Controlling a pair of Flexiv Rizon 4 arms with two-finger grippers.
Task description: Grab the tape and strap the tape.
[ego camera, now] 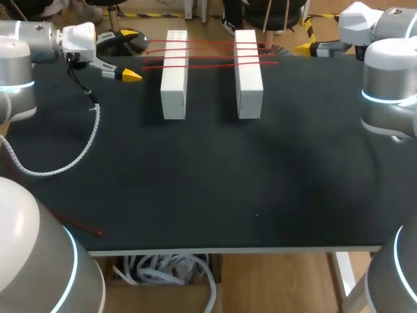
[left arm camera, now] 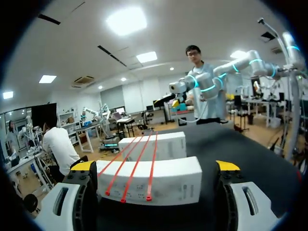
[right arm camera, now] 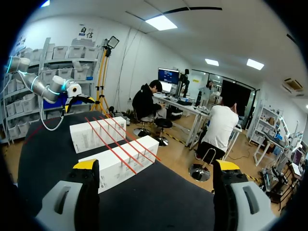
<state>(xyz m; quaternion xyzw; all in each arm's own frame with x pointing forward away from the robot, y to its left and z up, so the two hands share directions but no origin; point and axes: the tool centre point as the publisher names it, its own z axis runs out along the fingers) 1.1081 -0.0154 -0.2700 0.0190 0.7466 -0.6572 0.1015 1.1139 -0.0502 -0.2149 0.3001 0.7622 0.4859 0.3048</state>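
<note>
I should grab a red cable tie by its knobbed end with my left gripper next. Then the cable tie can be lifted off the white blocks.
Two white blocks, one left of the other, stand side by side at the back of the black table. Several red cable ties stretch across both tops. My left gripper hovers open just left of the left block; in its wrist view the gripper faces the near block, over which the cable ties run. My right gripper hangs open right of the right block. Ahead of the right gripper in its own view are the near block and the cable ties. Neither gripper holds anything.
A white coiled cable hangs from my left arm and loops over the table's left side. A thin red strip lies near the front left corner. The table's front edge runs across the lower view.
</note>
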